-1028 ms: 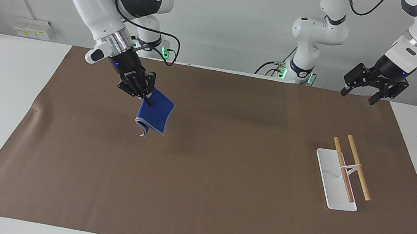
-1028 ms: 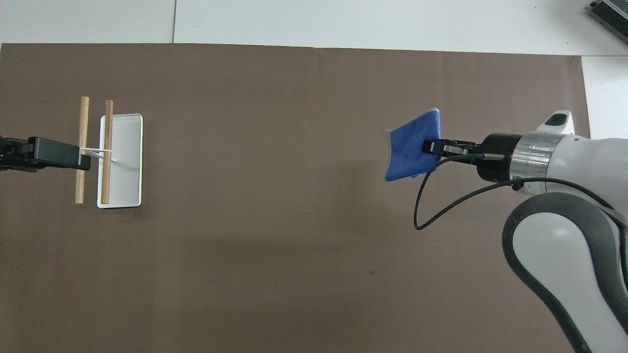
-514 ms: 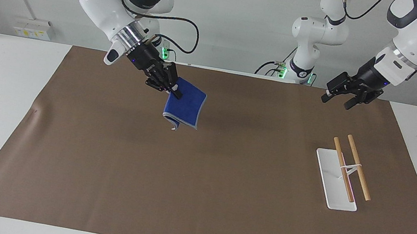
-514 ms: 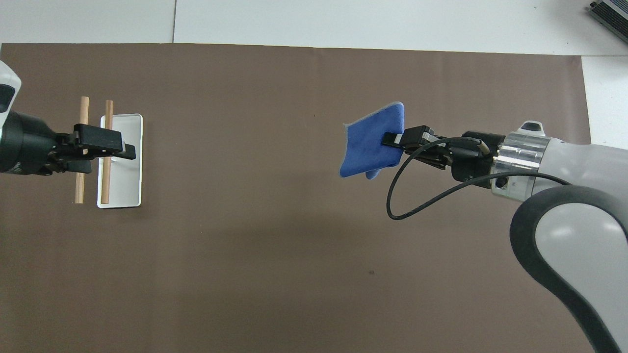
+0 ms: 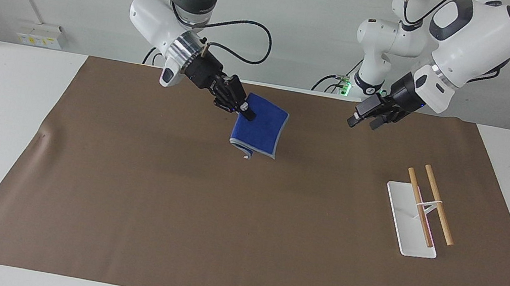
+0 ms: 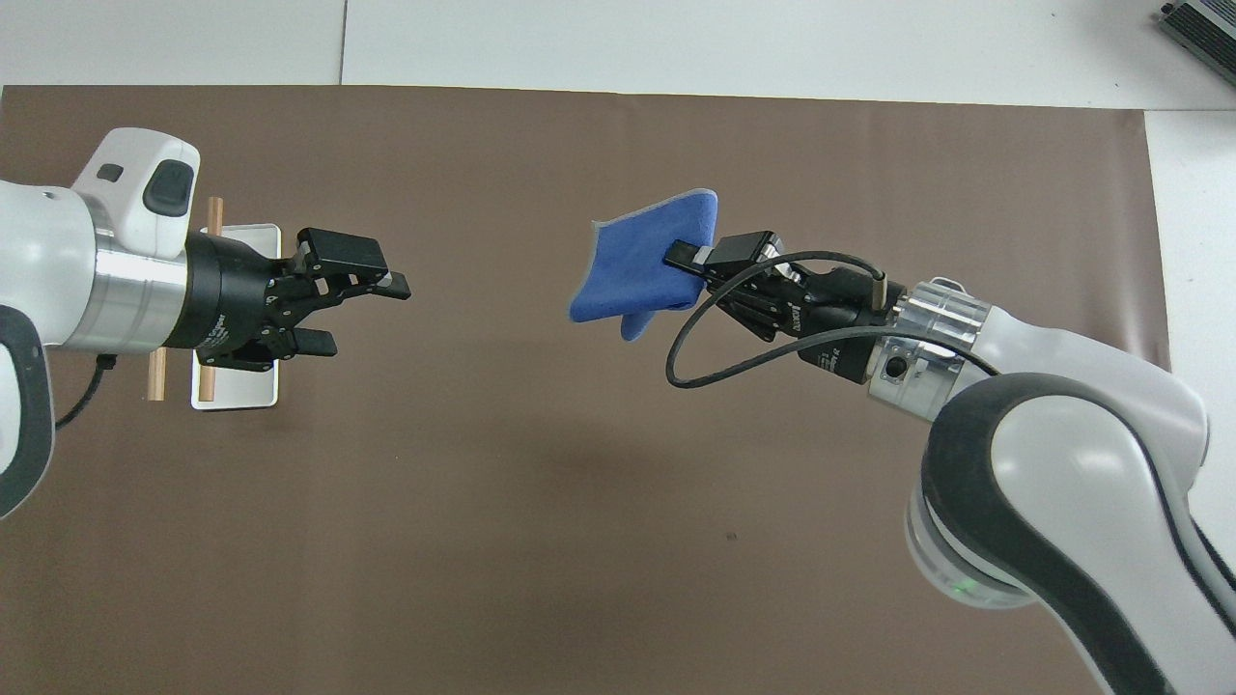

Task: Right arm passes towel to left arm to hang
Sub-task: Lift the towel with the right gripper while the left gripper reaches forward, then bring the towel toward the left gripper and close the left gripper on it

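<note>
My left gripper reaches the blue towel next and pinches its loose edge (image 6: 584, 273), opposite the edge that my right gripper's fingers cover.
The blue towel (image 5: 260, 126) hangs folded in the air over the middle of the brown mat, and it also shows in the overhead view (image 6: 642, 270). My right gripper (image 5: 245, 111) is shut on one edge of the towel and holds it out toward the left arm; it shows in the overhead view too (image 6: 688, 257). My left gripper (image 5: 360, 120) is open and empty in the air, a gap away from the towel and pointed at it; the overhead view shows it as well (image 6: 362, 311).
A white rack (image 5: 409, 219) with two wooden bars (image 5: 439, 204) stands on the mat toward the left arm's end; my left arm partly covers it in the overhead view (image 6: 241, 319). The brown mat (image 5: 201, 226) covers most of the white table.
My right gripper has carried the towel toward the mat's middle. My left gripper has swung away from over the rack toward the towel, so the gap between them has shrunk.
</note>
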{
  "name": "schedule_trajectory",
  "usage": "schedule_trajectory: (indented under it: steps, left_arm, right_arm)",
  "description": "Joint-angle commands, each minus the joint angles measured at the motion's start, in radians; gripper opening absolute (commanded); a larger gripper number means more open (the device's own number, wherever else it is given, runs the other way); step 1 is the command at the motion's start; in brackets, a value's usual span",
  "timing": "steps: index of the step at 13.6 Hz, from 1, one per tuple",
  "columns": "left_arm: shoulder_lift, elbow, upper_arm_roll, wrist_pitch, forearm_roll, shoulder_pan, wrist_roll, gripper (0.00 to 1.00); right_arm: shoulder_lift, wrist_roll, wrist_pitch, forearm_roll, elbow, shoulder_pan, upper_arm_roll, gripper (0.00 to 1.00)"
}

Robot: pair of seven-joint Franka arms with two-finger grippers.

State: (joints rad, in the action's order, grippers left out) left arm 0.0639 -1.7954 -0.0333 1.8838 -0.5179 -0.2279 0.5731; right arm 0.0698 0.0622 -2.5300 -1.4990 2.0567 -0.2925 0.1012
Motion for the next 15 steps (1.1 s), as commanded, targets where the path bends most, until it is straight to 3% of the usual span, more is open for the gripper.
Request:
schedule_trajectory:
  steps: [1,7,12,15]
  left_arm:
    - [0.028,-0.056,0.013,0.099,-0.069,-0.059,0.138,1.0]
    - [0.025,-0.085,0.013,0.351,-0.103,-0.215,0.486,1.0]
    - [0.025,-0.142,0.013,0.509,-0.102,-0.3,0.747,1.0]
    - [0.022,-0.148,0.013,0.549,-0.102,-0.318,0.764,1.0]
  right_arm:
    - [-0.028,0.103,-0.012,-0.139,-0.003,-0.003,0.005,0.0]
    - [-0.048,0.198,-0.01,-0.332,-0.004,-0.045,0.006,0.0]
    - [-0.048,0.214,-0.007,-0.334,-0.004,-0.048,0.005,0.0]
    - [-0.048,0.215,-0.006,-0.333,-0.004,-0.048,0.005,0.0]
